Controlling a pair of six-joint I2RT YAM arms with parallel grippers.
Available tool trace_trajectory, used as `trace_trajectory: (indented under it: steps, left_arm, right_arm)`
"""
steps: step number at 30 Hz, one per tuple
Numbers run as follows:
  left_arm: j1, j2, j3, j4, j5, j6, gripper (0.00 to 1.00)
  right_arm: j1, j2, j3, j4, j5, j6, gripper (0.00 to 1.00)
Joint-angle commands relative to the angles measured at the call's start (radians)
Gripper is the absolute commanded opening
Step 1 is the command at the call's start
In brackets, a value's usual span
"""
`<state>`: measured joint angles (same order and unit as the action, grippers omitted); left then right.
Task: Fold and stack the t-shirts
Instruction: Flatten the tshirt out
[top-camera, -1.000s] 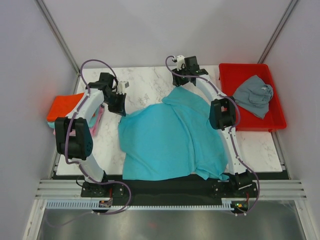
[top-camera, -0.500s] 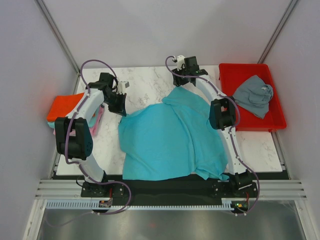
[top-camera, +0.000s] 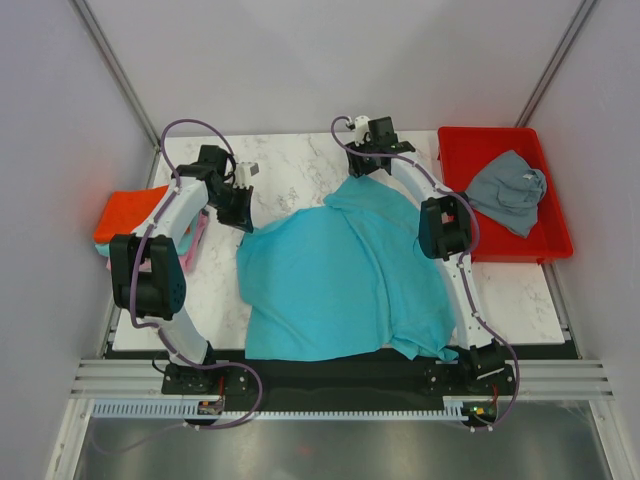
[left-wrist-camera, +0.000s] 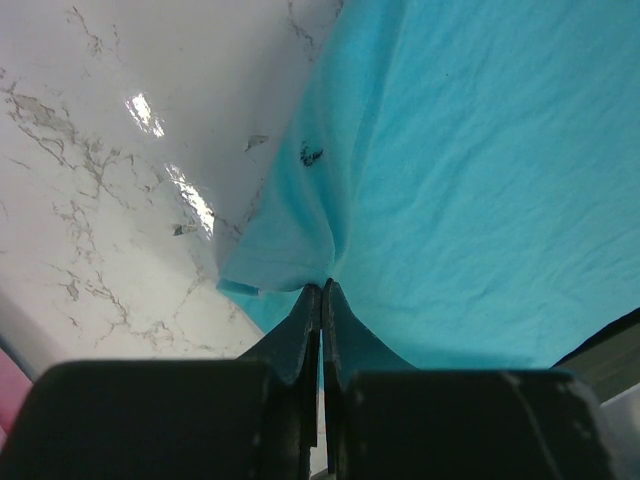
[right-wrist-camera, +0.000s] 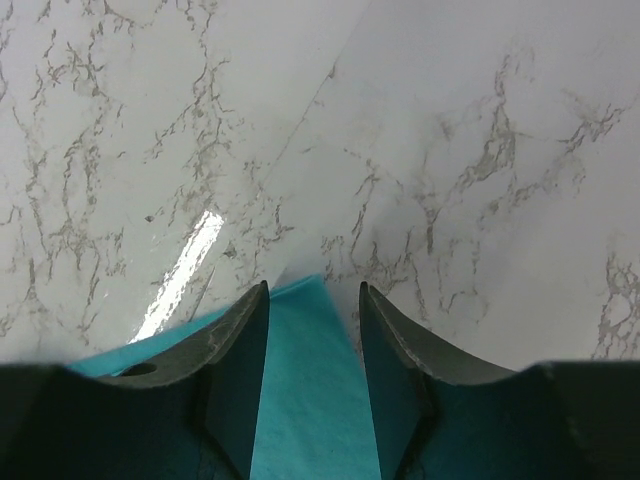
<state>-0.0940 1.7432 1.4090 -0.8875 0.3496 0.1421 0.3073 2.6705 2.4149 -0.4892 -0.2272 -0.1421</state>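
Both fingers of the robot's right gripper reach down to the tabletop on either side of the t-shirt's pointed tip, so the right gripper will close on the turquoise t-shirt.
A turquoise t-shirt (top-camera: 340, 280) lies spread over the middle of the marble table, its near hem hanging over the front edge. My left gripper (top-camera: 243, 215) is at the shirt's left corner. In the left wrist view the gripper (left-wrist-camera: 322, 290) is shut on a pinched fold of the turquoise t-shirt (left-wrist-camera: 480, 180). My right gripper (top-camera: 362, 165) hovers at the shirt's far corner. Seen from the right wrist, the gripper (right-wrist-camera: 313, 290) is open and the pointed tip of the turquoise t-shirt (right-wrist-camera: 310, 400) lies between the two fingers without being squeezed.
A slate grey t-shirt (top-camera: 508, 190) lies crumpled in the red tray (top-camera: 462, 142) at the right. Off the table's left edge sits a pile with an orange-red t-shirt (top-camera: 125, 212) on top and pink cloth (top-camera: 198, 240) beside it. Grey walls close in both sides.
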Motion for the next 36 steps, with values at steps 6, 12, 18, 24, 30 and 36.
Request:
trace_trajectory:
  steps: [6,12,18,24,30,36]
  left_arm:
    - [-0.006,0.001,0.021,0.009,0.032,-0.035,0.02]
    - [-0.006,0.021,0.033,0.013,0.043,-0.042,0.02]
    - [-0.006,0.033,0.051,0.018,0.048,-0.044,0.02]
    - [-0.006,0.027,0.109,0.025,0.057,-0.047,0.02]
    - [-0.006,-0.059,0.290,0.012,0.054,-0.004,0.02]
    - [-0.006,-0.141,0.416,-0.040,0.019,0.039,0.02]
  right_arm:
    - [0.000,0.028,0.032,0.009,0.006,0.033,0.39]
    - [0.000,0.031,0.033,0.011,-0.004,0.032,0.27]
    - [0.000,-0.024,0.013,0.003,0.028,0.009,0.00]
    - [-0.014,-0.173,0.003,0.003,0.100,-0.020,0.00]
    - [-0.014,-0.444,-0.062,0.001,0.215,-0.082,0.00]
    - [-0.011,-0.795,-0.189,-0.005,0.267,-0.126,0.00]
